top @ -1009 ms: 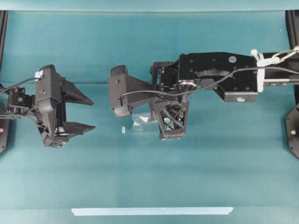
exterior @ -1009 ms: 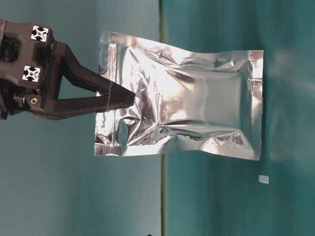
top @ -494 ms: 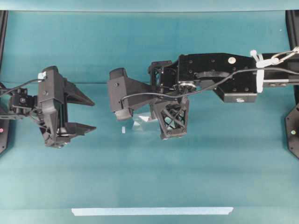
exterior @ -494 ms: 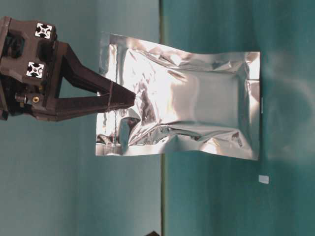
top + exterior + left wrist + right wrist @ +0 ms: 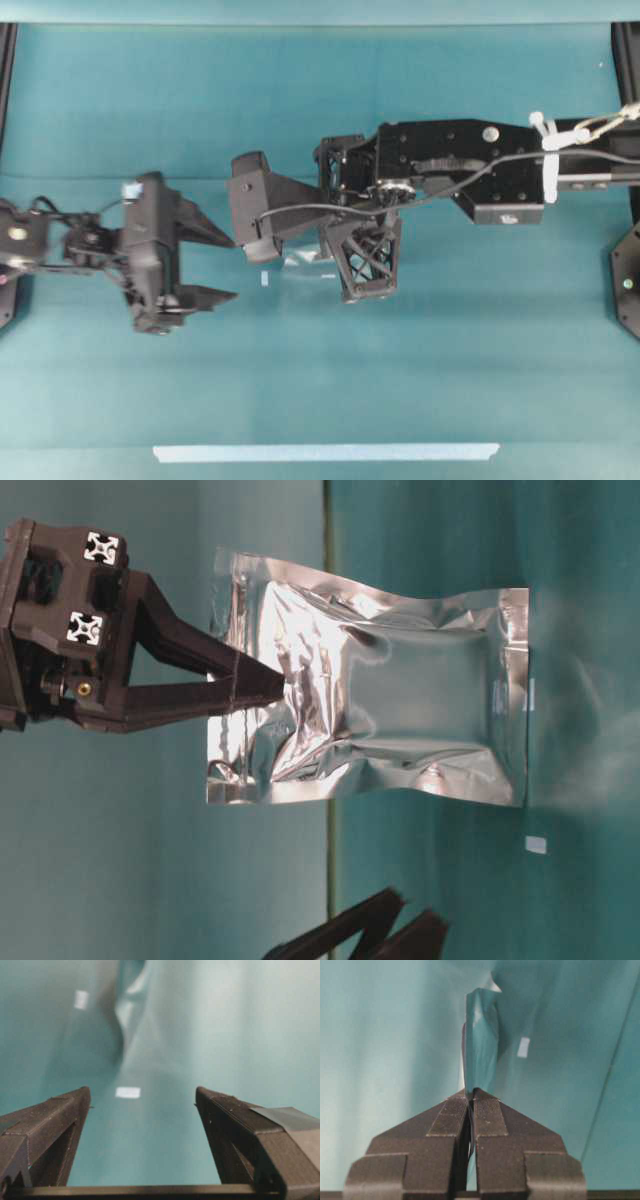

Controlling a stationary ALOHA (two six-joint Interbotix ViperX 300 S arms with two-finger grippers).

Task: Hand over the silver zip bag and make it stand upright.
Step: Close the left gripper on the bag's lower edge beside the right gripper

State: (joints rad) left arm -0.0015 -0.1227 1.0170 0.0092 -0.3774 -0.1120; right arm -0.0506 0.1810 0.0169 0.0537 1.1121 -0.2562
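The left gripper grabs the silver zip bag by its loose end (image 5: 292, 258) next, while my right gripper stays closed on the bag's zip end.
The silver zip bag (image 5: 400, 695) is a crinkled foil pouch hanging in the air over the teal table. My right gripper (image 5: 280, 687) is shut on its sealed end near the zip strip. In the right wrist view the pads (image 5: 487, 1110) pinch the bag (image 5: 481, 1035) edge-on. From overhead only a sliver of the bag (image 5: 310, 262) shows under the right arm. My left gripper (image 5: 234, 268) is open and empty, just left of the bag, jaws wide. In the left wrist view the bag (image 5: 131, 995) lies ahead of the open gripper (image 5: 142, 1095). The left fingers (image 5: 390, 925) show at the table-level view's bottom edge.
A pale tape strip (image 5: 325, 453) lies along the table's front edge. A small white tag (image 5: 264, 279) lies on the cloth between the grippers; it also shows in the table-level view (image 5: 536, 845) and the left wrist view (image 5: 128, 1092).
My left gripper has moved right toward the bag, still open, and its fingers have come into the table-level view. The right gripper and bag shifted only slightly.
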